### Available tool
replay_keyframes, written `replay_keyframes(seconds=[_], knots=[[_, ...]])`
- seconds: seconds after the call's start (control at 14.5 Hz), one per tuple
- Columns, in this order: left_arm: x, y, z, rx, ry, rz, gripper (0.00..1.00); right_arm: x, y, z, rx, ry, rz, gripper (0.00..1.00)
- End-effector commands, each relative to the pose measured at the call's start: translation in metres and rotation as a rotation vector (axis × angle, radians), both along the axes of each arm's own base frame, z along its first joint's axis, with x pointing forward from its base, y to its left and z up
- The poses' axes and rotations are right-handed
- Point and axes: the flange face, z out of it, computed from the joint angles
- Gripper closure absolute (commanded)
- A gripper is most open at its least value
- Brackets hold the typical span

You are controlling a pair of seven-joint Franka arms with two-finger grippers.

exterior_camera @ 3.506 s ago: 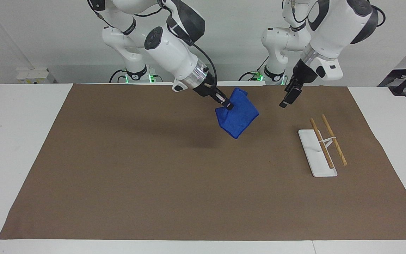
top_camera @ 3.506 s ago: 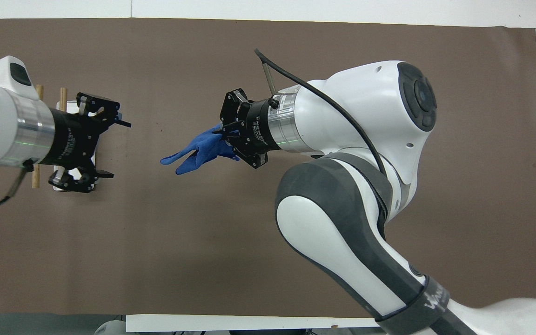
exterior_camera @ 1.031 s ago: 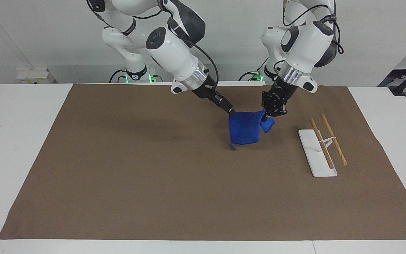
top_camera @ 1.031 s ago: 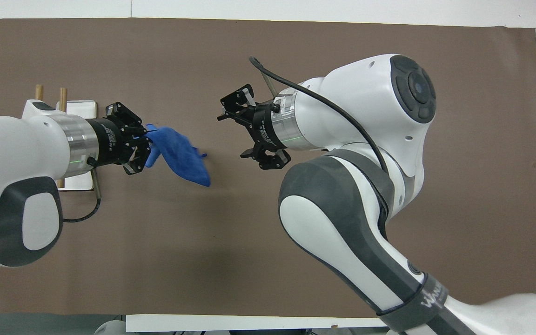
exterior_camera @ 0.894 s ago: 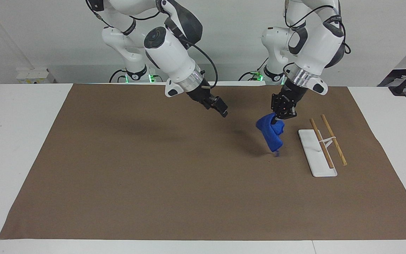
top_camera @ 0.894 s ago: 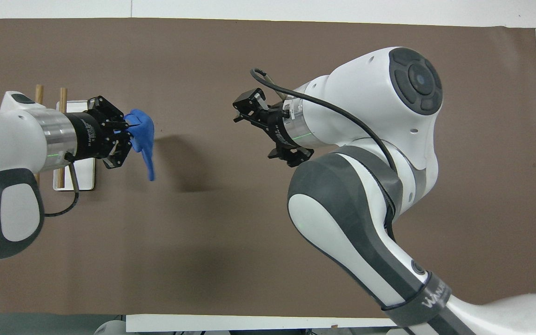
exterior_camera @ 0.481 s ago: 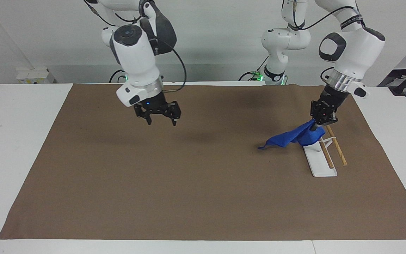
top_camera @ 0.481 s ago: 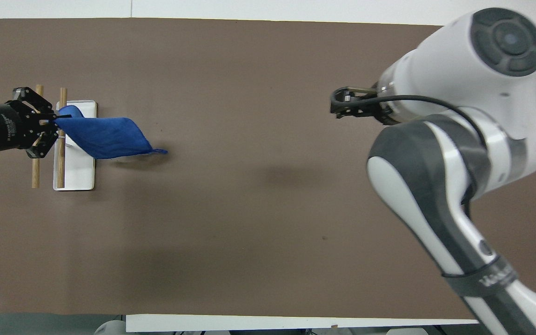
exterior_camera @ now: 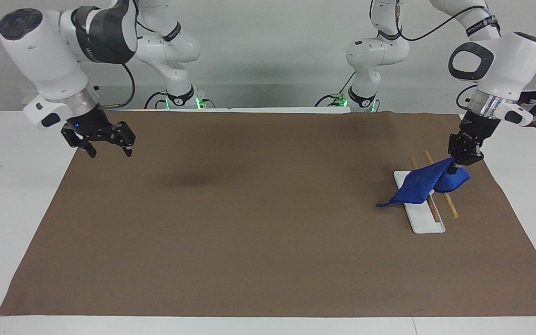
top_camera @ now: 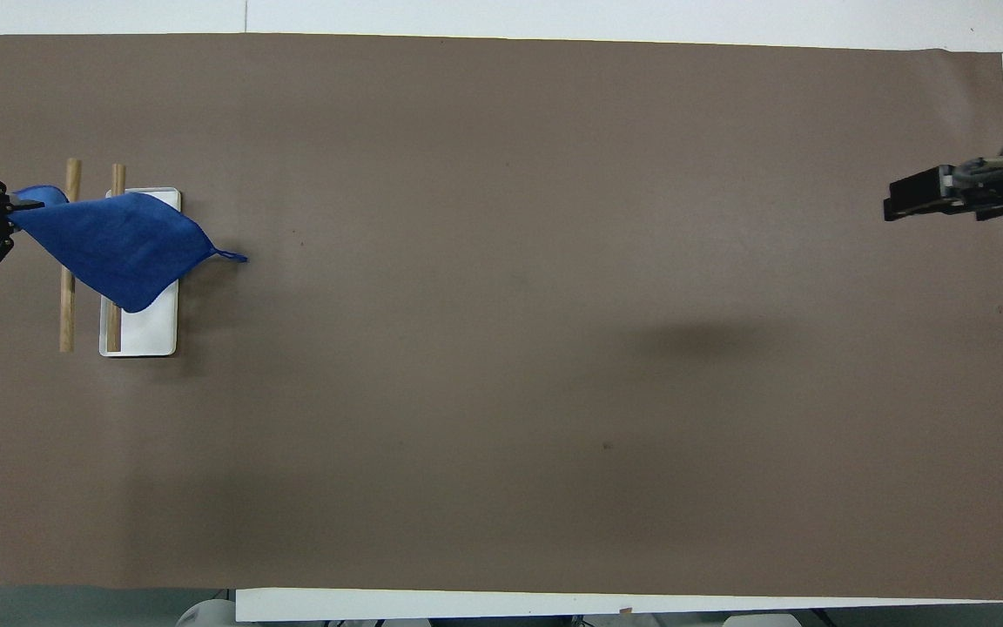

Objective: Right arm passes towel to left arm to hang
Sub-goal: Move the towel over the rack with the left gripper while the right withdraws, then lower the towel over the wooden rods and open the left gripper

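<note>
The towel (top_camera: 110, 248) slants across the wooden rods and gets narrower toward my left gripper's fingers. My left gripper should stay closed on the towel for now and lower it about 5 cm first, then open to let go.
The bright-blue towel (exterior_camera: 418, 187) is stretched over both wooden rods (exterior_camera: 449, 204) of a small rack with a white base (exterior_camera: 425, 222). My left gripper (exterior_camera: 457, 163) is shut on one corner of the towel, just above the rods at the left arm's end of the table. The towel's string-tag corner (exterior_camera: 380, 204) hangs low toward the table's middle. In the overhead view the towel (top_camera: 110, 248) crosses both rods (top_camera: 67, 305) and part of the base (top_camera: 149, 335), held by the left gripper (top_camera: 5, 213). My right gripper (exterior_camera: 111, 152) is open and empty over the mat's edge at the right arm's end; it also shows in the overhead view (top_camera: 898, 202).
A brown mat (exterior_camera: 249, 232) covers most of the white table (exterior_camera: 16, 209). The rack is the only object standing on it.
The left gripper has carried the towel farther toward its own end, laying it over both rods. The right arm has swung away to its end of the table, now open.
</note>
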Motion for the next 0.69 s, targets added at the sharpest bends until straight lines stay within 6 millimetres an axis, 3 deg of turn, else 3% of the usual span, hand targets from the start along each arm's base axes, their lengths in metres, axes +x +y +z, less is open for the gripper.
replay_keyframes(seconds=[0.0,0.07,0.28,0.48,0.62], knots=[[0.012,0.011,0.005,0.1,-0.024,-0.059,1.0,-0.01,-0.009,0.001,-0.005,0.031,0.004,0.01],[0.012,0.027,0.005,0.117,-0.025,-0.039,1.0,-0.012,-0.011,0.003,-0.004,0.033,0.002,0.01],[0.015,0.041,0.012,0.133,-0.039,-0.044,1.0,-0.014,-0.015,0.004,-0.003,0.036,-0.005,0.01],[0.028,0.045,0.027,0.152,-0.06,-0.049,1.0,-0.013,-0.018,0.004,-0.004,0.034,-0.002,0.01],[0.027,0.045,0.021,0.216,-0.029,-0.085,1.0,-0.012,-0.019,0.003,-0.006,0.037,0.018,0.01]])
